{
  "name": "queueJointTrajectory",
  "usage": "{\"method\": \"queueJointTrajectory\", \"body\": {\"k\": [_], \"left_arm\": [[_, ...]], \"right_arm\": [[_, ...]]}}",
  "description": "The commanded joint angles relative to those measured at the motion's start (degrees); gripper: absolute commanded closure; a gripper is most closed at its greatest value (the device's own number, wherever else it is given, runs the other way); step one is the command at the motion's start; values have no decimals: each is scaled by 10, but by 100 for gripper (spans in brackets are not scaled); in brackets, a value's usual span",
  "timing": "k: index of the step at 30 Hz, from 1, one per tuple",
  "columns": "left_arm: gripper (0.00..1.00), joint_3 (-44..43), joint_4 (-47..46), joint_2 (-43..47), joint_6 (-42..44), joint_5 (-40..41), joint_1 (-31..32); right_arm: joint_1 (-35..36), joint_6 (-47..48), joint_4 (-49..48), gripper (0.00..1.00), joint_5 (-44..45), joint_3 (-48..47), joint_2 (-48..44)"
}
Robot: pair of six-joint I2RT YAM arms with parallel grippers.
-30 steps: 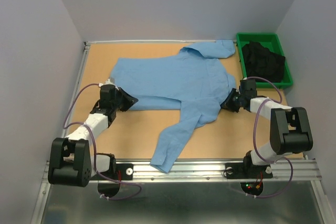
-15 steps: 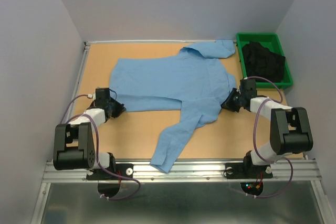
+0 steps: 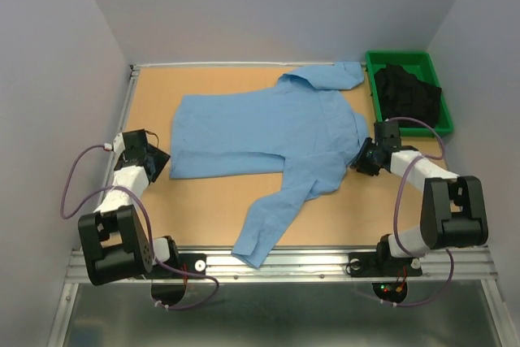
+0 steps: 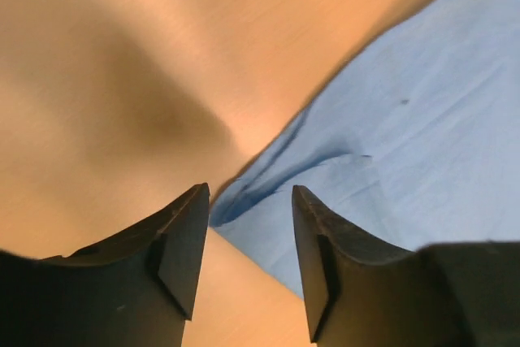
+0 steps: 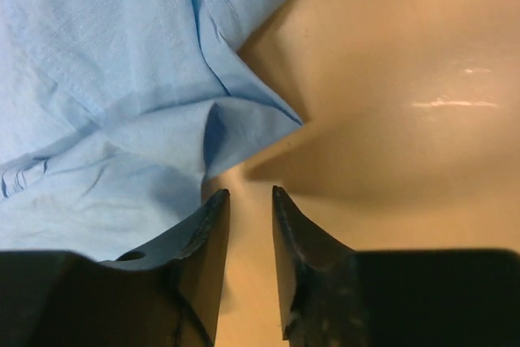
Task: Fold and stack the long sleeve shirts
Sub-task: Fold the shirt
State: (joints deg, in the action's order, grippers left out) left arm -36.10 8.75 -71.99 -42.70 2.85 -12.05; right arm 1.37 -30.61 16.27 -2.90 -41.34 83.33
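Observation:
I should grab the trailing sleeve near its cuff (image 3: 255,247) next with my right gripper, to fold the sleeve in over the shirt's body.
One light blue long sleeve shirt (image 3: 268,127) lies spread across the tan table (image 3: 203,217), its hem to the left. One sleeve (image 3: 268,217) trails down to the near rail. My left gripper (image 3: 160,160) sits just left of the hem corner. In the left wrist view, its jaws stand open (image 4: 249,193) with the shirt corner (image 4: 422,119) lying flat past the tips, not gripped. My right gripper (image 3: 360,162) rests at the shirt's right edge. In the right wrist view, its jaws are slightly open (image 5: 249,193) over bare table, and a fold of shirt (image 5: 106,62) lies just ahead.
A green bin (image 3: 370,62) stands at the back right, holding dark clothing (image 3: 406,95), close behind the right arm. The table's metal rail (image 3: 325,259) runs along the near edge, and the sleeve's cuff reaches it. Grey walls close in on both sides.
The left gripper drew the hem leftward, let it go and backed off to the left with its jaws opening. The right gripper's jaws parted a little and released the shirt's right edge.

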Motion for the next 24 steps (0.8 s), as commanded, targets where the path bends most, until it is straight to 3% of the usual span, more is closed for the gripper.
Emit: {"method": "queueJointTrajectory", "body": {"k": [1,3,7,8,12,19,24], "left_arm": [[30,-46,20,57,89,-5,30],[22,-56,19,85,131,-15,64],[3,-65,18,111,184,-22,207],[2,-64,19,112,186,-25,252],[1,-52,3,112,186,-39,314],[1,-49,-15,97,197,26,321],[1,-62,-12,66,196,58,321]], "right_arm": [[-5,37,52,59,47,-35,-61],[-3,46,63,48,41,-42,-82],[21,66,80,35,33,-59,-98],[29,71,82,33,33,-67,-100],[114,103,96,29,25,-84,-113],[382,205,101,28,-8,-110,-119],[478,225,101,28,-13,-125,-54]]}}
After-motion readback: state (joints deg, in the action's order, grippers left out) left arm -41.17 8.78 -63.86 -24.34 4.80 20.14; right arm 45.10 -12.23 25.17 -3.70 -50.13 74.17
